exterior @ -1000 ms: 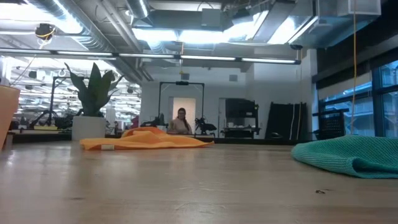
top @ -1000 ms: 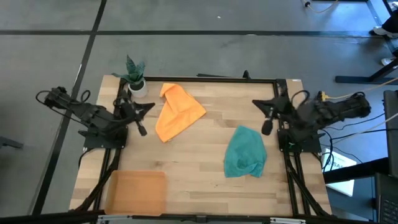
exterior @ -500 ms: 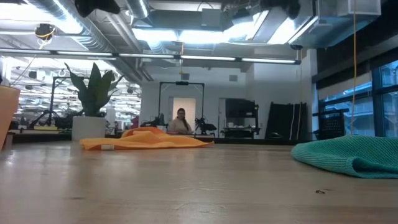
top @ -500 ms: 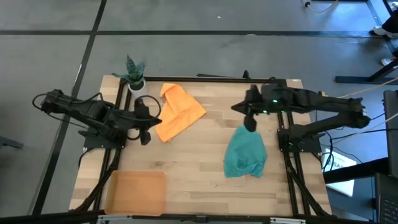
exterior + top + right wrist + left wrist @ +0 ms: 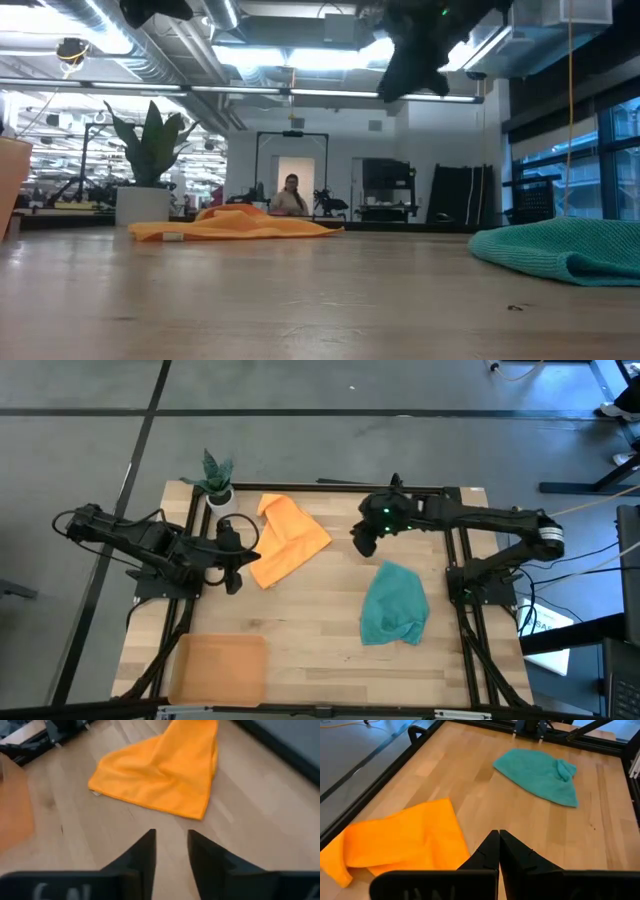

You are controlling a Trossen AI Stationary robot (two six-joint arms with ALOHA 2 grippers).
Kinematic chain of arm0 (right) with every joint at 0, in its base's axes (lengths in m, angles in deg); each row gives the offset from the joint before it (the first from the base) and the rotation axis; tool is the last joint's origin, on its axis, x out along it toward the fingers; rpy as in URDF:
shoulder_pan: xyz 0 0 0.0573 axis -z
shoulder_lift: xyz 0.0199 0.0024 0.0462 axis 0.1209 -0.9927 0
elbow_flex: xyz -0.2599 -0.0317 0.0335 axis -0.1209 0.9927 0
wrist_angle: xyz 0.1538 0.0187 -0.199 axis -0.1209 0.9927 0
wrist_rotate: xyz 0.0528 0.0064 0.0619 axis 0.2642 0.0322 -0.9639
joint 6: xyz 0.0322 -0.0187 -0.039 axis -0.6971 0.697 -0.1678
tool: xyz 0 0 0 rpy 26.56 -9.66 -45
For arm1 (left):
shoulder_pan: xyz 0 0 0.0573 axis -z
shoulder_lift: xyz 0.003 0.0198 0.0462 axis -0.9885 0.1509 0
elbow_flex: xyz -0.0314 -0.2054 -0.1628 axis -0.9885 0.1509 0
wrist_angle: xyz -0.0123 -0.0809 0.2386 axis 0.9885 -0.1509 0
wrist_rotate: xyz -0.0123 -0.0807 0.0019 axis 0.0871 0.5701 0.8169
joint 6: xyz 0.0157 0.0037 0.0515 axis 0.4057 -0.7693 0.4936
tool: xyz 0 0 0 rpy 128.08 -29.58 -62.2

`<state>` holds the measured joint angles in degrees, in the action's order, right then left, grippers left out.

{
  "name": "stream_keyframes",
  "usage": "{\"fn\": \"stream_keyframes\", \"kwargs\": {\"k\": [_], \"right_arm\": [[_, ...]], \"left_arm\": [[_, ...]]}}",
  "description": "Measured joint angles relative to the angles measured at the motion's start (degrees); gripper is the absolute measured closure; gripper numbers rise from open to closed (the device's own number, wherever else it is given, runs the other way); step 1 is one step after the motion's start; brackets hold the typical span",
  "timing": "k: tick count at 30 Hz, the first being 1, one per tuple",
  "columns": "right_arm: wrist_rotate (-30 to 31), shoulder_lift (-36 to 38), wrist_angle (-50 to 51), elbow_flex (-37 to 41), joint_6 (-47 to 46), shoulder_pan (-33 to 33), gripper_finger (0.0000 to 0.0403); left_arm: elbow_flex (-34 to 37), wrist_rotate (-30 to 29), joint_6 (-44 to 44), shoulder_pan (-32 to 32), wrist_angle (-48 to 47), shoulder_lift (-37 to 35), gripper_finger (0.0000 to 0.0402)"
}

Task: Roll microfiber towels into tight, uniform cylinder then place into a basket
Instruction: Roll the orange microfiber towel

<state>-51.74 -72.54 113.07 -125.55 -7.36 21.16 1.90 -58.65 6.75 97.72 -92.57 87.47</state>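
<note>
The orange towel needs to be spread for rolling, so the robot's right hand should next grab it by its plain corner [image 5: 201,814] opposite the white tag [image 5: 96,793].
The orange towel [image 5: 287,538] lies crumpled and partly folded over on the far left of the table; it also shows in the wrist views [image 5: 400,845] [image 5: 160,772]. Flat and bunched, the teal towel [image 5: 395,603] lies at the right [image 5: 537,775]. The basket [image 5: 218,670] sits at the near left corner. My left gripper [image 5: 236,560] is shut and hovers just left of the orange towel [image 5: 497,834]. My right gripper [image 5: 362,543] is open, up in the air between the two towels, pointing down toward the orange one [image 5: 171,835].
A small potted plant [image 5: 218,485] stands at the far left corner, close behind the orange towel. Bare wood lies in the table's middle [image 5: 320,610]. A black frame rail runs along the far edge [image 5: 380,487].
My right gripper has swung from the table's right edge toward the left and downward, past the teal towel's far end, toward the orange towel. My left gripper has reached out a little toward the orange towel and turned. Both towels have stayed where they were.
</note>
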Motion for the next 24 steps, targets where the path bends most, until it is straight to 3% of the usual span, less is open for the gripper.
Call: {"fn": "stream_keyframes", "kwargs": {"k": [6,9,13,24], "right_arm": [[-1.9,-8.0,-2.4,0.0,-3.7,1.9,0.0228],[-6.7,-12.1,-6.8,0.0,-7.4,3.0,0.0215],[-11.4,-18.0,-13.0,0.0,-12.5,4.0,0.0214],[-11.1,-28.4,-17.9,0.0,-14.2,7.2,0.0234]], "left_arm": [[0.0,0.0,0.0,0.0,0.0,0.0,0.0401],[0.0,0.0,0.0,0.0,0.1,0.0,0.0401],[0.0,0.0,0.1,0.0,0.1,0.0,0.0401],[0.0,0.0,0.1,0.0,0.1,0.0,0.0401]]}}
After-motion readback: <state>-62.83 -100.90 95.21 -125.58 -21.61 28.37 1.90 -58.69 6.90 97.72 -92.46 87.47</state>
